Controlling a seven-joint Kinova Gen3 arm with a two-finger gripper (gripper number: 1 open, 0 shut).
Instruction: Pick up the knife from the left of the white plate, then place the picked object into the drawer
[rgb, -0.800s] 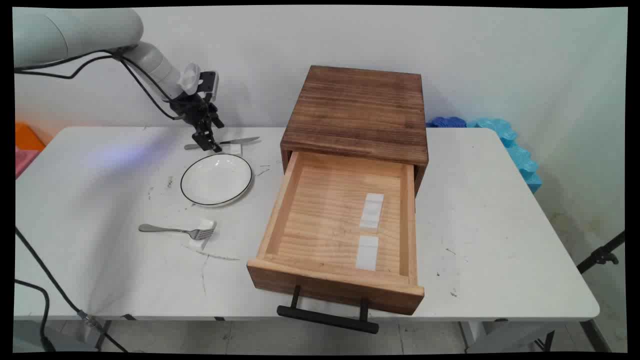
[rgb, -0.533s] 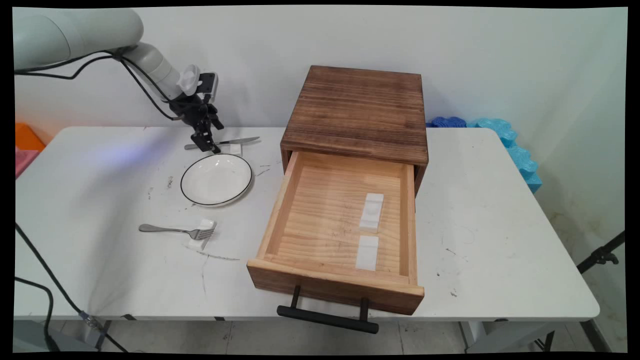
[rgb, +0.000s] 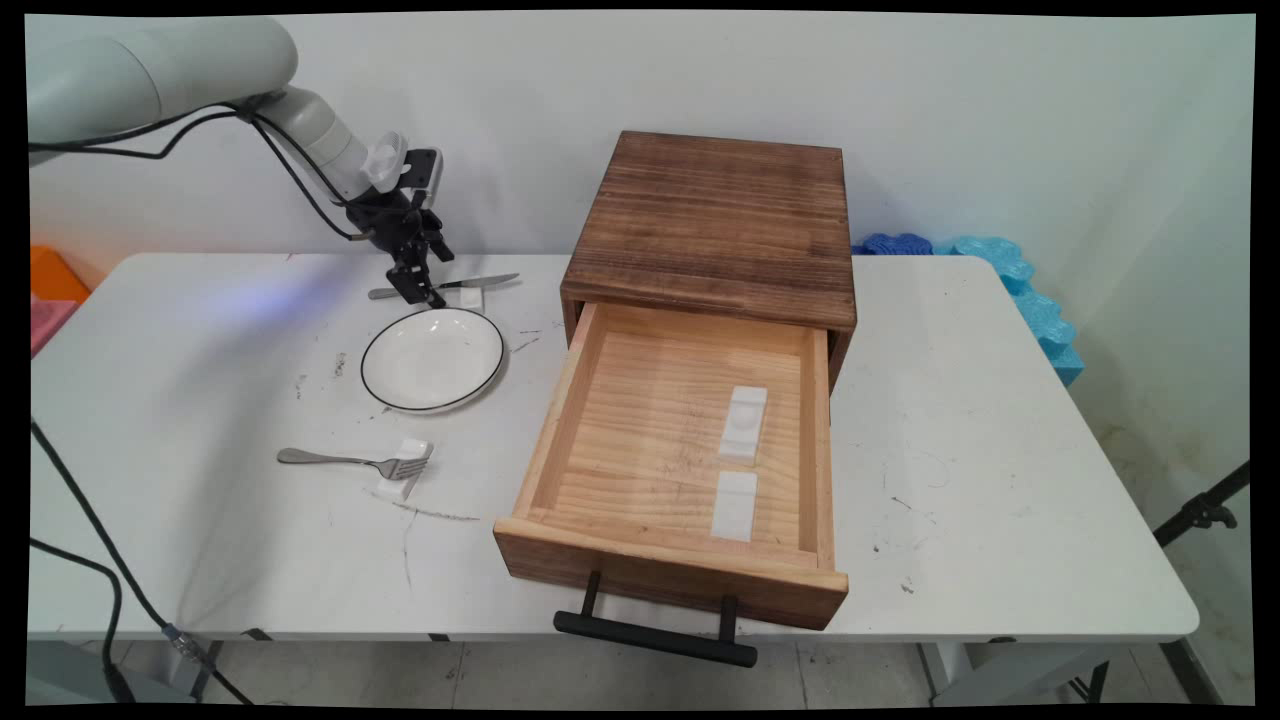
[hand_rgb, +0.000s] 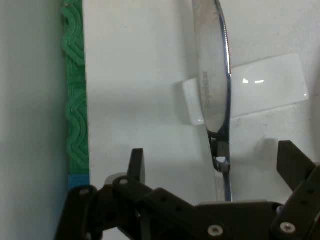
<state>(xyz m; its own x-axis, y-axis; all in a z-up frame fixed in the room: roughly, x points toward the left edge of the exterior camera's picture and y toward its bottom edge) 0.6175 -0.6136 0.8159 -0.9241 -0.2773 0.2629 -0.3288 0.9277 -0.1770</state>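
I need to carry the metal knife into the open drawer (rgb: 672, 420), so I should next grab it with my gripper by its handle (rgb: 381, 293).
My gripper (rgb: 420, 292) hangs low over the back of the table, right above a metal knife (rgb: 470, 283) that lies across a small white rest (rgb: 471, 298). In the hand view the knife (hand_rgb: 215, 90) runs up the middle, its blade over the white rest (hand_rgb: 270, 90). The gripper (hand_rgb: 215, 167) is open, with one finger on each side of the knife's handle and no contact that I can see. A white plate (rgb: 433, 358) with a dark rim sits just in front of the knife.
A fork (rgb: 345, 461) leans on another white rest (rgb: 403, 478) near the plate. A wooden box (rgb: 715, 225) stands mid-table with its drawer (rgb: 680, 460) pulled out; two white rests (rgb: 742, 424) lie inside. Green foam (hand_rgb: 75, 90) lines the table's back edge.
The gripper has moved down a little over the knife. Nothing on the table has moved.
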